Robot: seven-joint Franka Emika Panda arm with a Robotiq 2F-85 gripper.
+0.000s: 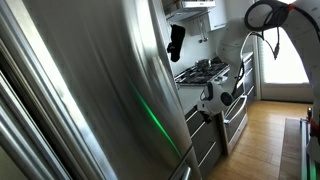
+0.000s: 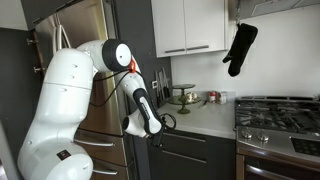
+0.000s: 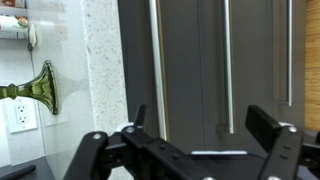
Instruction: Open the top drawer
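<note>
My gripper grabs the drawer's long silver bar handle (image 3: 155, 60) crosswise next, to open the top drawer.
The top drawer (image 3: 175, 70) is a dark grey flat front with a long silver bar handle (image 3: 155, 60), right under the speckled countertop (image 3: 100, 80). The wrist picture is turned sideways, so the handles run up and down. My gripper (image 3: 200, 128) is open and empty, and its two black fingers straddle the drawer fronts a short way off them. In an exterior view the gripper (image 2: 150, 130) hangs at the counter's edge beside the top drawer (image 2: 195, 140). In another exterior view the gripper (image 1: 207, 105) is above the grey stack (image 1: 203, 138).
Two more grey drawer fronts (image 3: 240, 70) lie below the top one. A stove (image 2: 280, 112) with a steel oven front stands beside the stack. A black oven mitt (image 2: 240, 48) hangs above. Cans sit on the counter (image 2: 190, 98). A steel fridge (image 1: 90, 90) fills the near side.
</note>
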